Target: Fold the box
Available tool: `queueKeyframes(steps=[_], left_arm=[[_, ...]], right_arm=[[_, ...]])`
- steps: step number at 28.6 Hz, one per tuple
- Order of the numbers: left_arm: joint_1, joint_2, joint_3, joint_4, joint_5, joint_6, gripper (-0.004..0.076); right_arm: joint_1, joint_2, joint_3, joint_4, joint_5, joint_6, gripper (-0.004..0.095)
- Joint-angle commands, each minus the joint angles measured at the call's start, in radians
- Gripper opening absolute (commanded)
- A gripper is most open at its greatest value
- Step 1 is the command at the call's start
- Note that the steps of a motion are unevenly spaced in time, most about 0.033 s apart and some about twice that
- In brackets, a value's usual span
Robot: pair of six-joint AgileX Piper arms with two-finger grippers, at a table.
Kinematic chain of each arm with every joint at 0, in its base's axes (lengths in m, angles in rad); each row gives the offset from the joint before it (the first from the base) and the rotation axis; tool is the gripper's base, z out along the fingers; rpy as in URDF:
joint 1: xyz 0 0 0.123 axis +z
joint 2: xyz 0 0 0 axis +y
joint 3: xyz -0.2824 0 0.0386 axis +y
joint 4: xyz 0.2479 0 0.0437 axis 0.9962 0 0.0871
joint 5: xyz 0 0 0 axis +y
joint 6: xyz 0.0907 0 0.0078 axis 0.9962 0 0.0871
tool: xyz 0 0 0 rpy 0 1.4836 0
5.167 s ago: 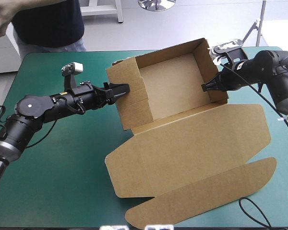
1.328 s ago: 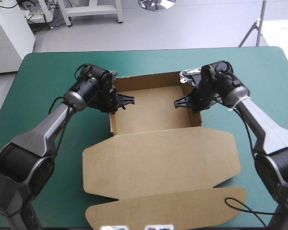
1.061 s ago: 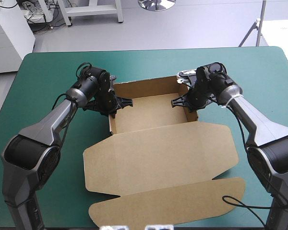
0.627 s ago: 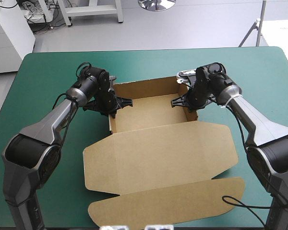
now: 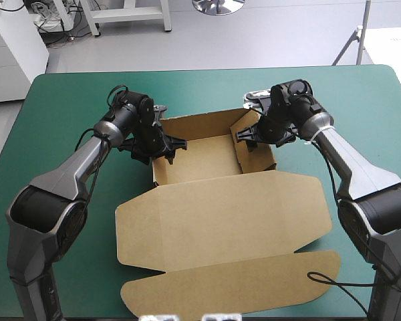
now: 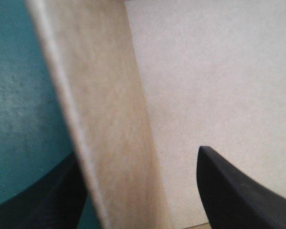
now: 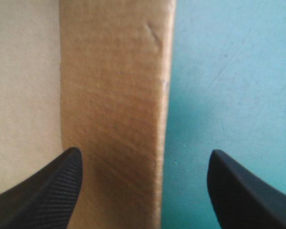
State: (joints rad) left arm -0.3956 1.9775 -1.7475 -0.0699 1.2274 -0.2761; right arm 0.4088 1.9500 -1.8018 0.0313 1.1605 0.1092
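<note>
The right gripper grabs the box by its upright side's edge [image 5: 272,159] next, which helps to move the box to the right with the flat lid [image 5: 227,224] still open.
The brown box [image 5: 200,159] stands as an open tray at the table's middle back. Its lid [image 5: 227,214] lies flat toward the front, with a long flap [image 5: 234,284] near the front edge. My left gripper [image 5: 168,144] is open astride the tray's left wall. In the left wrist view, that wall [image 6: 109,119] rises between the black fingers [image 6: 238,191] of the left gripper [image 6: 139,153]. My right gripper [image 5: 244,134] is open at the right wall [image 5: 254,150], which leans into the tray. The right wrist view shows the wall [image 7: 114,95] between the parted tips of the right gripper [image 7: 145,151].
The teal-green cover [image 5: 67,93] shows to the left, right and behind the box. The lid's flap ends close to the table's front edge. Both arms reach in along the table's sides and bend toward the tray.
Both grippers were shut on the tray's side walls just before and have now opened. The right wall has tipped inward over the tray floor.
</note>
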Motion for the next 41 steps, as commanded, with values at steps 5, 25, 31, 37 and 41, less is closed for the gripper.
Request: queueKeyframes(steps=[5,25,31,37,41], left_arm=[[-0.004,-0.085,-0.219,-0.004,0.061,-0.005,0.0487],[-0.004,-0.599,-0.169,0.008,0.063,0.161,-0.001],[-0.004,-0.888,0.156,-0.001,0.025,0.197,-0.001],[-0.004,-1.159,0.49,-0.007,-0.121,0.202,-0.001],[-0.004,-1.308,0.674,-0.007,-0.173,0.202,-0.001]], right_arm=[[-0.004,-0.055,-0.205,-0.031,0.094,-0.008,0.0704],[-0.004,-0.266,-0.172,-0.006,0.094,-0.025,0.0702],[-0.004,-0.277,-0.043,-0.01,0.088,-0.05,0.0702],[-0.004,-0.259,-0.007,-0.011,0.025,-0.05,0.0702],[-0.004,-0.219,-0.007,-0.011,0.034,-0.05,0.0702]])
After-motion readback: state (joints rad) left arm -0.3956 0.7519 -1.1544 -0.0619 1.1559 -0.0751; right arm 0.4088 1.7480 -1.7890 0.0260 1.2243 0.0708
